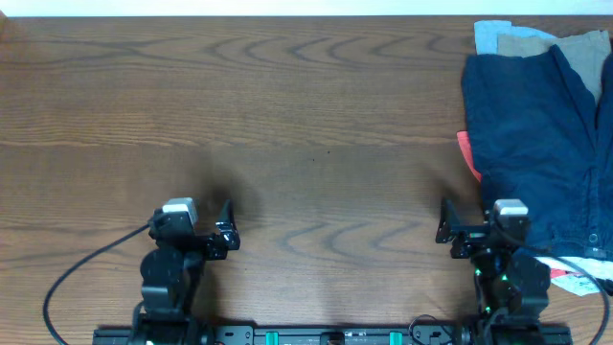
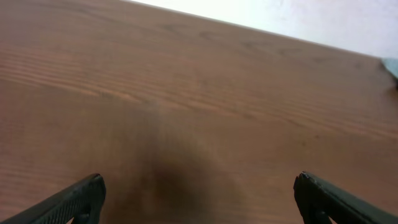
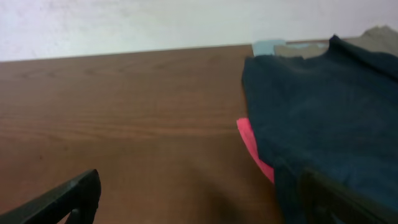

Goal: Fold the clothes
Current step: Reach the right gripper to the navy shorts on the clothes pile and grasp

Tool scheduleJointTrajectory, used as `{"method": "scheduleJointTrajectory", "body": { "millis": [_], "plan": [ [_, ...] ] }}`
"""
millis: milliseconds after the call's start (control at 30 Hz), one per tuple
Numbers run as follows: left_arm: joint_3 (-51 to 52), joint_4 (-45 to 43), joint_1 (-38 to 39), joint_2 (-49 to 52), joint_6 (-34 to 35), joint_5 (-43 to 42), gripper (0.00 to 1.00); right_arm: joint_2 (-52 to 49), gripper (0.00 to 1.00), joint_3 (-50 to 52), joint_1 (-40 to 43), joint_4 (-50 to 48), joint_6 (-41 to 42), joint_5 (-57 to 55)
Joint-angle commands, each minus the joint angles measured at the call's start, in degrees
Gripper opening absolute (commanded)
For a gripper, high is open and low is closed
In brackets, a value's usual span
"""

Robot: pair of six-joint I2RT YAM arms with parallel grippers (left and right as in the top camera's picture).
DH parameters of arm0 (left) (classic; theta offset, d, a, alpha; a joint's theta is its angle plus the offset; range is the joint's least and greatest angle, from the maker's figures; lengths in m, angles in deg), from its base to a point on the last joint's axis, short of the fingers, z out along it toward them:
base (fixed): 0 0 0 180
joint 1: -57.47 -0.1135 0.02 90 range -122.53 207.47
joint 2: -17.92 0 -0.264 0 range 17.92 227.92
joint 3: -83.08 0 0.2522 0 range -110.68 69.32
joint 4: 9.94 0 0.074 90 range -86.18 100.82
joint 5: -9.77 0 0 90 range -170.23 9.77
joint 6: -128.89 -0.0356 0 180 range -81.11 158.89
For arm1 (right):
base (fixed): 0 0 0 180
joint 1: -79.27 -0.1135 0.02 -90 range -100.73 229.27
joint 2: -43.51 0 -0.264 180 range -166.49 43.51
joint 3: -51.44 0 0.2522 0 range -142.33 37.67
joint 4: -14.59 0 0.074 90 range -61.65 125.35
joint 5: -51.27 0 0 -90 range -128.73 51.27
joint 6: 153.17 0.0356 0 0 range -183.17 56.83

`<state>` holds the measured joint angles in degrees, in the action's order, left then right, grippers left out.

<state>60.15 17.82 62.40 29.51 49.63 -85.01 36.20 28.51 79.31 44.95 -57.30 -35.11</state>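
The right gripper grabs the dark navy shorts by their edge beside the red garment next, to drag them onto open table for folding.
The dark navy shorts lie on top of a pile at the table's right edge, over a red garment, a tan one and a light blue one. The right wrist view shows the shorts, the red edge, the tan piece and the light blue piece. My right gripper is open and empty, just left of the pile's front; it shows in its wrist view. My left gripper is open and empty over bare wood.
The wooden table spreads left of the pile. White cloth sticks out at the pile's front right. A black cable curves off the left arm near its gripper. A pale wall runs behind the far edge.
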Motion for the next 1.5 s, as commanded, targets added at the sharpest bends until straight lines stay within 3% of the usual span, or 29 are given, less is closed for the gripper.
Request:
{"method": "scheduleJointTrajectory", "body": {
  "millis": [0,233,600,967,1233,1467],
  "plan": [
    [-8.4,3.5,-0.3,5.4,0.7,-1.2,0.98,-6.0,0.99,-6.7,-0.8,1.4,0.7,-1.1],
    [-23.0,16.4,-0.3,19.3,0.7,-1.2,0.98,-26.9,0.99,-21.3,-0.8,9.2,-1.2,-1.8],
    [-41.3,38.1,-0.3,36.1,0.7,-1.2,0.98,-61.2,0.99,-49.1,-0.8,31.2,-10.7,-6.3],
    [-42.9,39.9,-0.3,43.3,0.8,-1.2,0.98,-73.0,0.99,-52.9,0.0,24.4,-10.6,-13.0],
    [-42.9,39.9,-0.3,44.3,0.8,-1.2,0.98,-83.1,0.69,-52.9,1.7,17.4,-10.7,-16.2],
    [-42.9,39.9,-0.3,44.3,0.8,-1.2,0.98,-91.4,0.66,-52.9,1.9,14.9,-10.6,-23.4]
  ]
}}
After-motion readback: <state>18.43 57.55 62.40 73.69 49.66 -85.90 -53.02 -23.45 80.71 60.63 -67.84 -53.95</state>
